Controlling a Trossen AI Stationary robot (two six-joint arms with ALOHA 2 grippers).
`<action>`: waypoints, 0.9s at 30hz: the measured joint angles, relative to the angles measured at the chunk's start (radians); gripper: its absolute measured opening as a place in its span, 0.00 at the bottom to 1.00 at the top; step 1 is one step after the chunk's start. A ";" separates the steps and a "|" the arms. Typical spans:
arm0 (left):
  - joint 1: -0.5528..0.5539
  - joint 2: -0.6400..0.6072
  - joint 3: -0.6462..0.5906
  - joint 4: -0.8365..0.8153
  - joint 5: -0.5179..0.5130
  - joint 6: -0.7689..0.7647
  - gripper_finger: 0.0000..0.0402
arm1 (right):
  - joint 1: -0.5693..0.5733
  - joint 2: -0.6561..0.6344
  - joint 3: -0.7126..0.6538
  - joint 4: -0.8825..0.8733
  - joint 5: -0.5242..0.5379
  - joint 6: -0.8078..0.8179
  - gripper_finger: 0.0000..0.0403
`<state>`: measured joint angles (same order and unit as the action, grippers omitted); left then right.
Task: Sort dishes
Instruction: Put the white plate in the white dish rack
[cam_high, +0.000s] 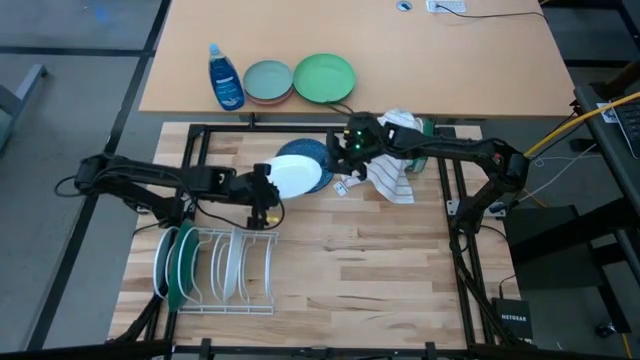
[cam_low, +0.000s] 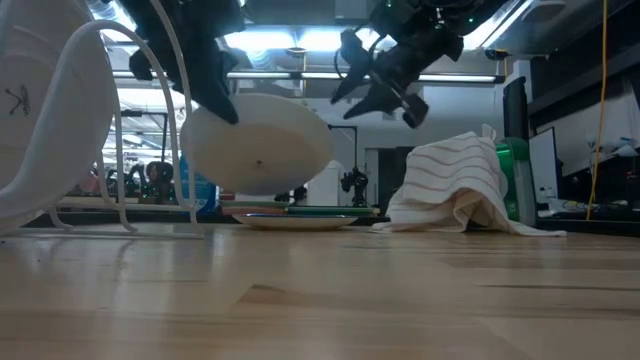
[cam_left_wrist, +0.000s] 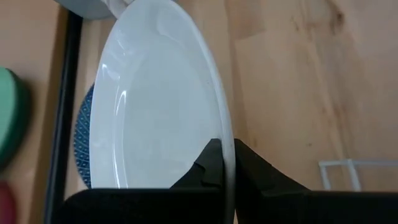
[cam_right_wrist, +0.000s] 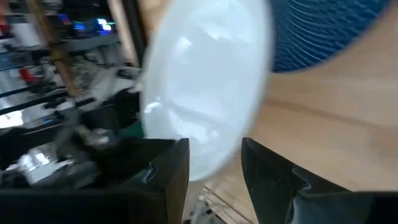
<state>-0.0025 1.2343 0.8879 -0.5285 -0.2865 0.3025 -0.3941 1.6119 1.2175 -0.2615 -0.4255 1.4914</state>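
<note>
I will next grab the white plate by its rim (cam_high: 319, 165) (cam_right_wrist: 254, 107) with my right gripper, to sort it toward the wire dish rack.
My left gripper (cam_high: 268, 192) is shut on a white plate (cam_high: 297, 175), held above the table near its far middle. A dark blue speckled plate (cam_high: 310, 152) lies flat on the table under and behind it, and also shows in the low view (cam_low: 295, 220). My right gripper (cam_high: 350, 140) is open and empty, just right of both plates and above the table (cam_low: 385, 80). A wire dish rack (cam_high: 215, 290) at the near left holds a dark green plate (cam_high: 184, 265) and white plates (cam_high: 162, 262) on edge. My left gripper pinches the white plate's rim (cam_left_wrist: 227, 155) on the side toward the table's left, one finger on the plate's upper face and one on its underside. The fingers come steeply down from the left. The plate is lifted clear and tilted (cam_low: 255, 145), above the blue plate.
A striped white towel (cam_high: 392, 178) lies right of the plates, by a green object (cam_low: 515, 180). On the far table stand a blue soap bottle (cam_high: 225, 78), a grey-blue plate over a pink one (cam_high: 268, 82) and a light green plate (cam_high: 324, 77). Bare wood lies at the near right.
</note>
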 joint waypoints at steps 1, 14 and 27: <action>-0.009 0.004 0.000 0.001 -0.020 0.000 0.00 | 0.004 0.000 0.000 -0.028 0.000 0.002 0.37; -0.119 0.005 0.000 0.022 -0.187 0.004 0.00 | 0.010 0.000 0.000 -0.101 0.042 -0.004 0.37; -0.165 0.005 0.000 0.160 -0.206 0.064 0.00 | 0.087 0.003 0.000 -0.076 0.122 0.000 0.37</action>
<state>-0.1678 1.2392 0.8879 -0.3688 -0.4924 0.3661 -0.3067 1.6146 1.2175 -0.3374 -0.3030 1.4917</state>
